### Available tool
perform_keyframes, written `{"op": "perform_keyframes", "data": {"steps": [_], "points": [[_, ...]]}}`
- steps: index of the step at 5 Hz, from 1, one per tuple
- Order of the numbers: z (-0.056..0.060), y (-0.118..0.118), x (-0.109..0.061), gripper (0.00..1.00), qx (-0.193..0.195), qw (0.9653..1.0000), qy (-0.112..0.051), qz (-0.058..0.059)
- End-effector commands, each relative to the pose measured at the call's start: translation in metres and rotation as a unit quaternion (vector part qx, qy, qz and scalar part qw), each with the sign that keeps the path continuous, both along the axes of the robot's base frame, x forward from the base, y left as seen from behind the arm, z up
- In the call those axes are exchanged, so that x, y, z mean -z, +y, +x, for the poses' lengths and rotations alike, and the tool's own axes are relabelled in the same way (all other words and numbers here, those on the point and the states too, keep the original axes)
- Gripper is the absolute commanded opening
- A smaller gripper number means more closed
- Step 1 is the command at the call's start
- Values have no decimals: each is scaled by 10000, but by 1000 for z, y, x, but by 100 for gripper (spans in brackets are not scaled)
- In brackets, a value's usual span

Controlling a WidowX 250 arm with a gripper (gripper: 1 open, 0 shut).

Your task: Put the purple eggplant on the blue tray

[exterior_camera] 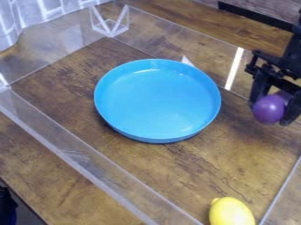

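The purple eggplant (270,108) hangs beside the blue tray, short of the tray's rim. My gripper must move it over the tray before releasing.
The purple eggplant (270,108) hangs a little above the wooden table at the right, held between the black fingers of my gripper (273,107), which is shut on it and points straight down. The blue tray (118,110) is a large round dish with a shallow rim, lying in the middle of the table to the left of the gripper. The eggplant is beside the tray's right rim, not over it.
A yellow lemon-shaped object (231,212) lies near the front right edge. Clear plastic walls (70,145) run along the table's front left and back sides. A clear triangular stand (113,18) is at the back left.
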State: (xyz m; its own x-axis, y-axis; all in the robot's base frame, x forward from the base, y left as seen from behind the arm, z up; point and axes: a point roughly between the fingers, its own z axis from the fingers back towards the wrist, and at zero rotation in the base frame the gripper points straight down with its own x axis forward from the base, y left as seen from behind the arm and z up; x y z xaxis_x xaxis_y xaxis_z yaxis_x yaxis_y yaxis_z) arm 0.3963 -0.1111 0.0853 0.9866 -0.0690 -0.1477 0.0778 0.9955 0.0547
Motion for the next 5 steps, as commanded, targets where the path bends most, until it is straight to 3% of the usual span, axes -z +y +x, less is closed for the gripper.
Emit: {"op": "perform_keyframes", "data": {"steps": [1,2,3,4,5], "points": [[2,6,-63,0,-25,9972,-733,-129],[-3,14,-73,0,-56,9971,-754,-83],[-15,43,-83,0,-258,9965,-794,-39],[-35,84,-88,0,-560,9952,-798,-13],[-59,119,-79,0,-844,9937,-739,36]]}}
